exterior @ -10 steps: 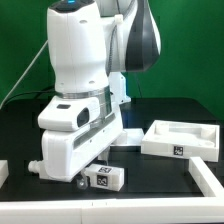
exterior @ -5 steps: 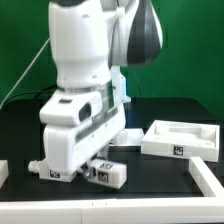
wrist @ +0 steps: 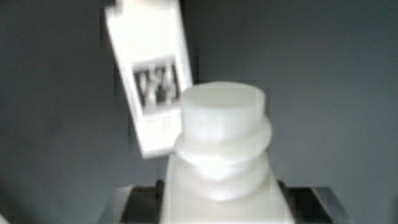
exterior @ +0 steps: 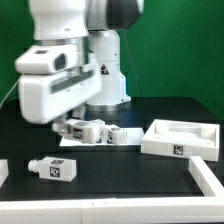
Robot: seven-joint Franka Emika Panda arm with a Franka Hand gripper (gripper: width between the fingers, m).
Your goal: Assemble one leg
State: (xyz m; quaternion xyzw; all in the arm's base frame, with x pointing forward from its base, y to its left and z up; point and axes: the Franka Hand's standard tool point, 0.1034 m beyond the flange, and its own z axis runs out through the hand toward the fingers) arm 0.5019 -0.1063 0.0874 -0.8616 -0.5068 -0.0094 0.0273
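The white leg (exterior: 88,130) (wrist: 222,140) hangs above the black table, so it's too early for my gripper to let go of the leg. I should lower it about 8 cm first, then open my gripper.
In the exterior view my gripper (exterior: 70,127) is shut on a white leg (exterior: 88,130) and holds it above the black table, with the leg sticking out toward the exterior view's right. In the wrist view this leg (wrist: 222,140) fills the middle between the dark fingers (wrist: 150,200), its narrower round end pointing away. A second leg (exterior: 121,135) with a tag lies just beyond it, while the leg at the front left shows in the wrist view (wrist: 151,70). A third leg (exterior: 55,168) lies on the table at the front left.
The large white tray-like square piece (exterior: 180,139) lies at the exterior view's right. White parts show at the left edge (exterior: 3,172) and at the front right (exterior: 211,180). The robot's base (exterior: 105,75) stands at the back.
The arm has risen and swung toward the exterior view's left and back, carrying a leg off the front of the table. The front-left leg is now uncovered.
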